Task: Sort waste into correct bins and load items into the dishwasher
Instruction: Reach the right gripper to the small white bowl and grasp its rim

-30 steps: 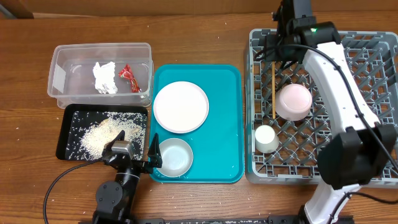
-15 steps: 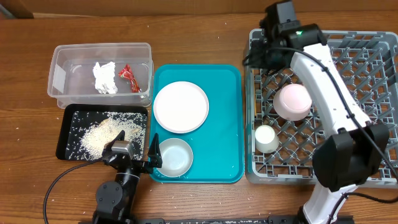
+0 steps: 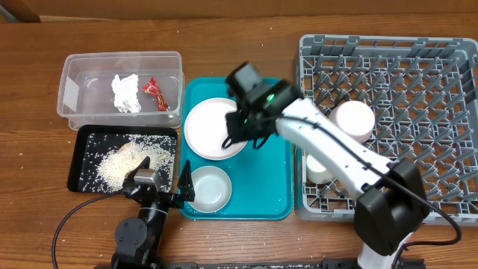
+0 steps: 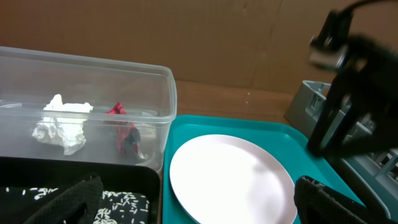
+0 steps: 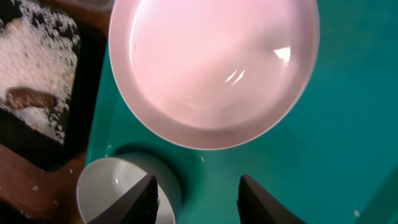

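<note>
My right gripper pinches the white bowl's rim [image 3: 230,187] on the side facing the grey dish rack [image 3: 418,52] next, to tilt the bowl and load it there.
The round plate [image 3: 211,134] and the white bowl [image 3: 208,188] sit on the teal tray. My right gripper [image 3: 234,134] is open and empty, low over the plate's right edge; in the right wrist view its fingers [image 5: 199,190] straddle bare tray between plate [image 5: 211,68] and bowl [image 5: 115,193]. The pink bowl [image 3: 355,119] and small cup [image 3: 317,169] are in the grey dish rack [image 3: 418,52]. The chopsticks are hidden by the arm. Tissue [image 3: 125,93] and red wrapper [image 3: 155,91] lie in the clear tub [image 3: 75,67]. Rice [image 3: 123,161] fills the black tray [image 3: 78,161]. My left gripper [image 4: 199,208] is open and empty.
The teal tray [image 3: 272,172] lies between the bins and the rack. A brown scrap [image 5: 28,98] lies on the rice. My right arm stretches across the rack's left edge. Loose rice grains are scattered on the wood at the near side of the black tray.
My right arm has swung from the rack's back left corner leftward and down over the teal tray, to the plate. The left arm has not moved.
</note>
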Controlling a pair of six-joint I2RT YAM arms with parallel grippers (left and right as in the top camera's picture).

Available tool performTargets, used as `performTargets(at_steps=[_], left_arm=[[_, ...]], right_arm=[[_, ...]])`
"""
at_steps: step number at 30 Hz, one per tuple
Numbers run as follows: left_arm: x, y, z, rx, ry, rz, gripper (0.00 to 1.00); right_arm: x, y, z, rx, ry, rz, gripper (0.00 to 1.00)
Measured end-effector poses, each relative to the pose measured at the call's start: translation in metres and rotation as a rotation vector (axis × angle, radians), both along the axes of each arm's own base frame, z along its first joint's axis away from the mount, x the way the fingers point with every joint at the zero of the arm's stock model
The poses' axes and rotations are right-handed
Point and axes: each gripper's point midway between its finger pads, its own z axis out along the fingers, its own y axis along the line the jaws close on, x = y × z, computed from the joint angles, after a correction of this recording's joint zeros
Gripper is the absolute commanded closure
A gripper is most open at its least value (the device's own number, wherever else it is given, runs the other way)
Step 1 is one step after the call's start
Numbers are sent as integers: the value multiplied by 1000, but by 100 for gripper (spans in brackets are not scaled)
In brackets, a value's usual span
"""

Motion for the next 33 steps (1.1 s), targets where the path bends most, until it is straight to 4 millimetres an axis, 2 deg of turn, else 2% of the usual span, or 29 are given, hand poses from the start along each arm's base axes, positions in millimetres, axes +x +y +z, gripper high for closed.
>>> performTargets(at_steps=[3, 4, 7, 11, 14, 19, 23, 26, 29, 31, 33], left_arm=[[0, 0, 0, 0, 0, 0, 0], [0, 0, 0, 0, 0, 0, 0], [0, 0, 0, 0, 0, 0, 0], [0, 0, 0, 0, 0, 0, 0], [0, 0, 0, 0, 0, 0, 0], [0, 0, 0, 0, 0, 0, 0], [0, 0, 0, 0, 0, 0, 0], [0, 0, 0, 0, 0, 0, 0], [0, 0, 0, 0, 0, 0, 0], [0, 0, 0, 0, 0, 0, 0], [0, 0, 0, 0, 0, 0, 0]], right_arm=[[1, 4, -20, 3, -17, -59, 61], [4, 3, -25, 3, -23, -88, 65], [4, -7, -41, 3, 8, -162, 67], [-14, -12, -49, 11, 116, -184, 62], [-41, -11, -50, 4, 225, -161, 60], [-72, 11, -49, 17, 280, -87, 58], [-83, 30, -51, 10, 232, -61, 58], [-87, 33, -59, -14, 200, -90, 58], [-91, 21, -72, -62, 206, -145, 65], [-92, 14, -78, -86, 208, -177, 74], [-90, 14, -78, -89, 204, -195, 88]])
